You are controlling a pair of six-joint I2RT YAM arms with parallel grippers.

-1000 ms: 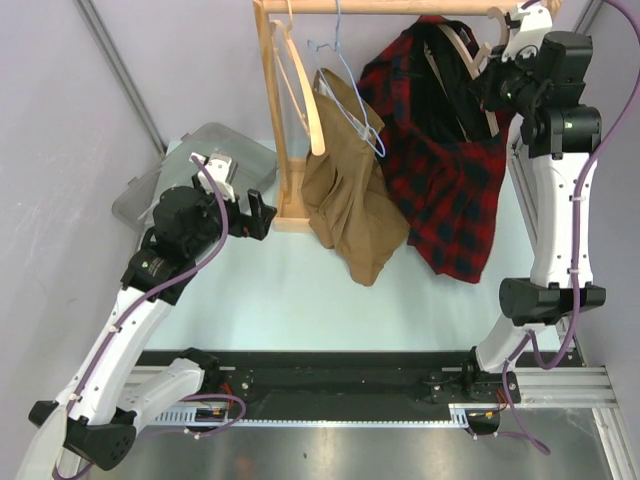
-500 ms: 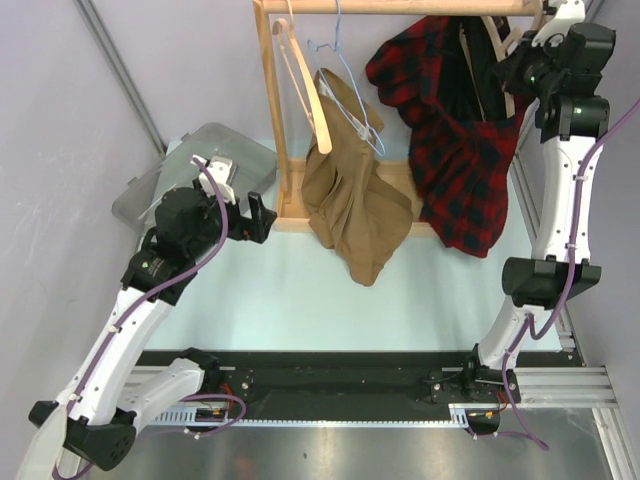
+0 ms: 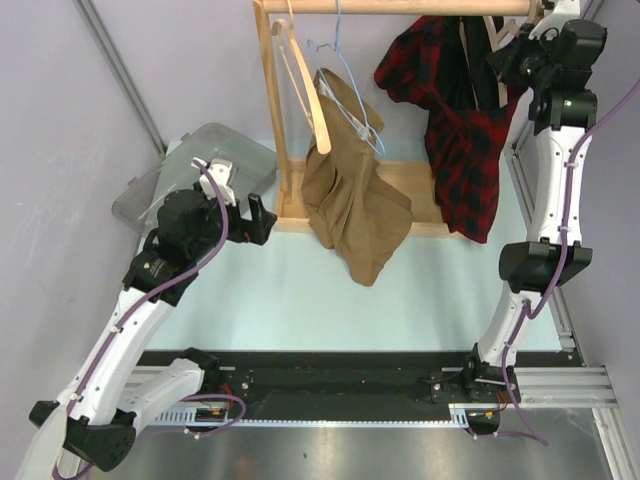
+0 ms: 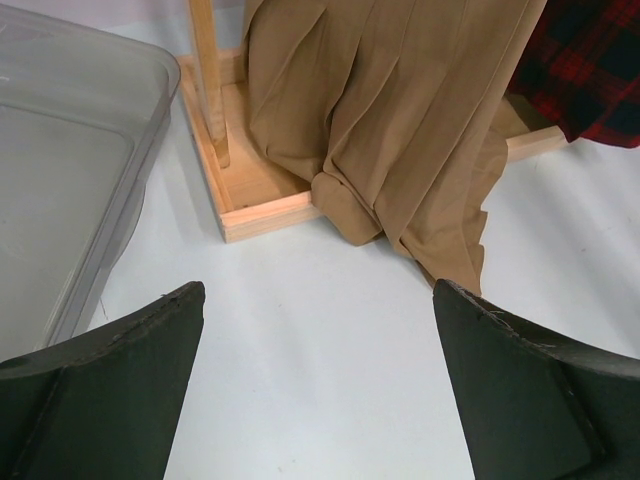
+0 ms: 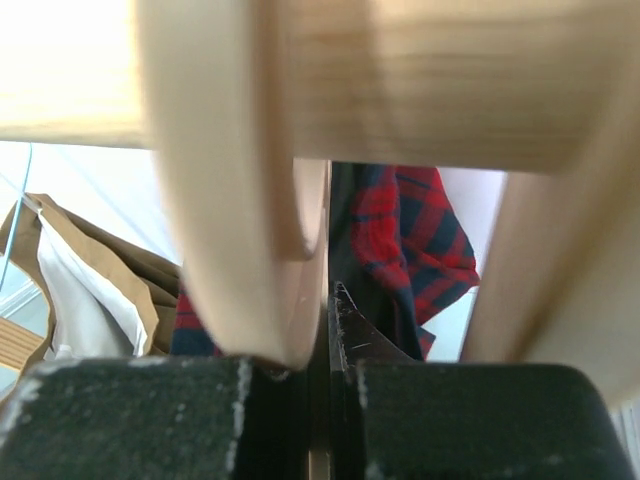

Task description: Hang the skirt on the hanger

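Observation:
My right gripper opens now, since the hanger's curved hook passes around the rack's top bar (image 3: pixel 400 6), with the plaid skirt hanging below.
A red plaid skirt (image 3: pixel 462 140) hangs from a wooden hanger (image 3: pixel 498 40) at the right end of the rack's top rail (image 3: pixel 400 6). My right gripper (image 3: pixel 508 62) is shut on that hanger just under the rail. In the right wrist view the pale hanger wood (image 5: pixel 230 200) fills the frame in front of the closed right gripper (image 5: pixel 330 330), with plaid cloth (image 5: pixel 410 240) behind. A tan skirt (image 3: pixel 350 200) hangs mid-rack from a blue hanger (image 3: pixel 320 90). My left gripper (image 3: pixel 258 215) is open and empty, low over the table, facing the tan skirt's hem (image 4: pixel 400 130).
The wooden rack's base frame (image 4: pixel 265 205) lies on the table under the garments, and its left post (image 3: pixel 268 110) stands near my left gripper. A clear plastic bin (image 3: pixel 195 165) sits at the far left, its rim (image 4: pixel 150 120) close to the left fingers.
My right arm has carried the hanger and plaid skirt to the right, to the rail's end; the skirt now hangs straighter. The left arm has not moved.

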